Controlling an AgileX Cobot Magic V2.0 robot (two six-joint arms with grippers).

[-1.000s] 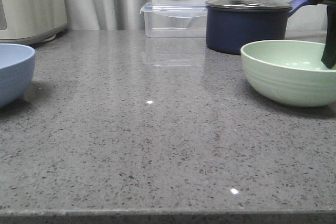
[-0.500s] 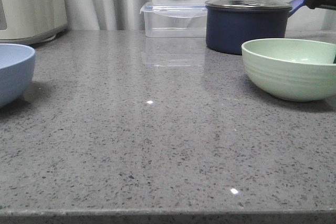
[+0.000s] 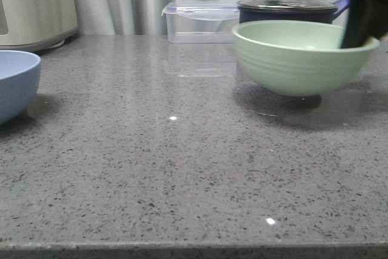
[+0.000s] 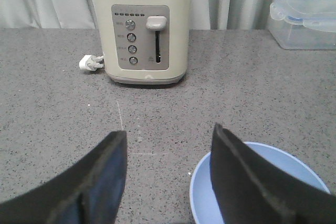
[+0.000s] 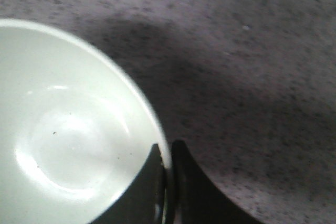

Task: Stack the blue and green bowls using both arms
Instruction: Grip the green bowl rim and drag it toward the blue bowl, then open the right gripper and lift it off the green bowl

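The green bowl's base (image 3: 297,93) is hanging above its shadow on the speckled counter. My right gripper should keep holding the bowl for now, and needs to carry it about 12 cm toward the blue bowl and lower it about 3 cm before letting go.
The green bowl (image 3: 300,56) hangs just above the counter at the right, its shadow beneath it. My right gripper (image 3: 361,28) is shut on its right rim, one finger inside and one outside, as the right wrist view shows around the bowl (image 5: 68,129) and the gripper (image 5: 167,166). The blue bowl (image 3: 15,83) sits on the counter at the far left edge. My left gripper (image 4: 168,145) is open above the counter, one finger (image 4: 247,182) over the blue bowl (image 4: 207,192) and the other beside it.
A navy lidded saucepan (image 3: 285,7) stands behind the green bowl. A clear plastic box (image 3: 200,22) is at the back centre. A cream toaster (image 3: 36,4) stands at the back left, also in the left wrist view (image 4: 140,30).
My right gripper has taken hold of the green bowl's rim, raised it off the counter and moved it left toward the middle. The blue bowl has not moved.
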